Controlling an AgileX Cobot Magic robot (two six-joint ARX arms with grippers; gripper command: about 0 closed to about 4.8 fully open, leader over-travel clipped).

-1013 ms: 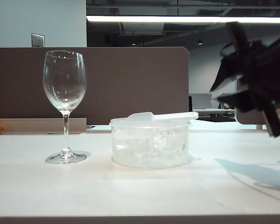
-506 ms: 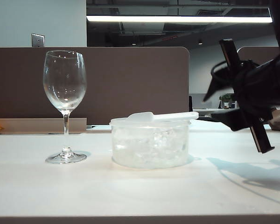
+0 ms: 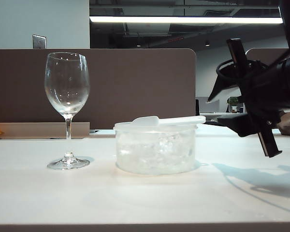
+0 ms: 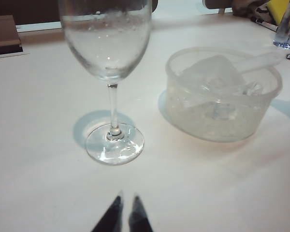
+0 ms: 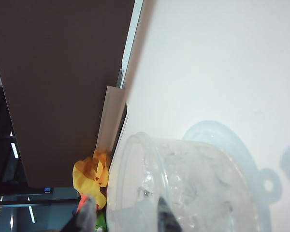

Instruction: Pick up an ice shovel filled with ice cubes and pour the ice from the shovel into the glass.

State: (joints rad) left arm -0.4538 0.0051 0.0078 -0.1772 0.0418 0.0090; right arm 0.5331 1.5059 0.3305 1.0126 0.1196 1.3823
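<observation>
Next, my right gripper grabs the ice shovel by its handle's end (image 3: 200, 119). Then I pour ice cubes into the glass (image 3: 66, 92).
The glass (image 3: 66, 92) stands upright and empty at the left of the table; it also shows close up in the left wrist view (image 4: 108, 43). The ice shovel (image 3: 169, 120) lies across the rim of a clear round tub (image 3: 154, 150) full of ice cubes (image 3: 157, 147), its handle (image 4: 261, 60) pointing right. My right gripper (image 3: 217, 110) hovers open just right of the handle's end, apart from it. In its wrist view the right gripper (image 5: 124, 212) frames the handle's end between spread fingers. My left gripper (image 4: 127, 199) is shut, low over the table in front of the glass's foot.
A brown partition panel (image 3: 135, 87) runs along the table's far edge. An orange and yellow object (image 5: 89, 176) lies by the panel at the far left. A clear bottle (image 4: 286, 29) stands at the far right. The table's front edge runs along the bottom of the exterior view.
My right gripper has come down and leftward toward the shovel's handle, and its fingers have spread wider. Glass, tub and shovel have not moved.
</observation>
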